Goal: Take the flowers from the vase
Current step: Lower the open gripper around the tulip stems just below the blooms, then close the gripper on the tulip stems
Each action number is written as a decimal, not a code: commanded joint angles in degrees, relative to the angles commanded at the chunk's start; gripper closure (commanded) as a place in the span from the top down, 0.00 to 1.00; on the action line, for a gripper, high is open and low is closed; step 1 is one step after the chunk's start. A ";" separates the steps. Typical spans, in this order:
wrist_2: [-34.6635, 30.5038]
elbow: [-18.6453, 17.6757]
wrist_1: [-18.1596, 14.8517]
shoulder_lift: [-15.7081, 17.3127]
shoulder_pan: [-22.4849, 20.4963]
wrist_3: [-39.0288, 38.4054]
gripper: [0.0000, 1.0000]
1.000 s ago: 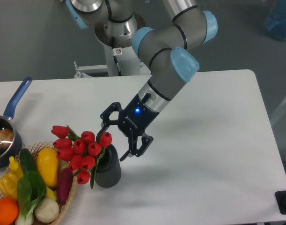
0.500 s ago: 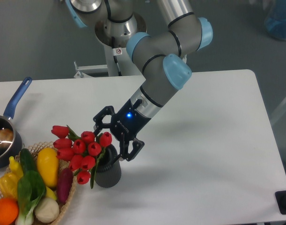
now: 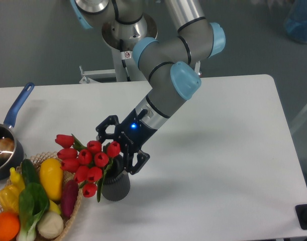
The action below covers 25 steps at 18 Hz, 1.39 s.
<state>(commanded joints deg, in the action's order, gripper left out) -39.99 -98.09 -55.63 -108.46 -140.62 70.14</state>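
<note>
My gripper will hold the flowers point(image 3: 85, 158) by their stems next. It should then lift them out of the dark grey vase point(image 3: 116, 185).
The flowers point(image 3: 85, 158), a bunch of red tulip buds with green leaves, lean to the left out of the dark grey ribbed vase point(image 3: 116, 185) near the table's front left. My gripper point(image 3: 115, 149) is open. It sits just above the vase mouth, at the right side of the bunch. One finger point(image 3: 104, 128) stands behind the buds, the other point(image 3: 134, 163) over the vase's right rim. The rightmost bud lies between the fingers. The stems inside the vase are hidden.
A wicker basket point(image 3: 75, 205) of vegetables and fruit touches the flowers' left side at the front left corner. A dark saucepan point(image 3: 3, 150) with a blue handle stands at the left edge. The arm's base point(image 3: 124, 47) is behind the table.
The gripper has moved left and slightly down toward the flowers, from right of the vase to over its mouth. It stays open. Flowers and vase have not moved.
</note>
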 joint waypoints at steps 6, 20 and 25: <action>0.00 -0.09 0.00 0.09 0.00 0.00 0.71; 0.00 -0.61 0.00 0.18 -0.17 1.23 0.42; -0.09 -0.70 0.00 0.35 -0.18 1.32 0.30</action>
<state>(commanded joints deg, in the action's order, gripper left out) -40.08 -98.79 -55.63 -108.11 -140.80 71.46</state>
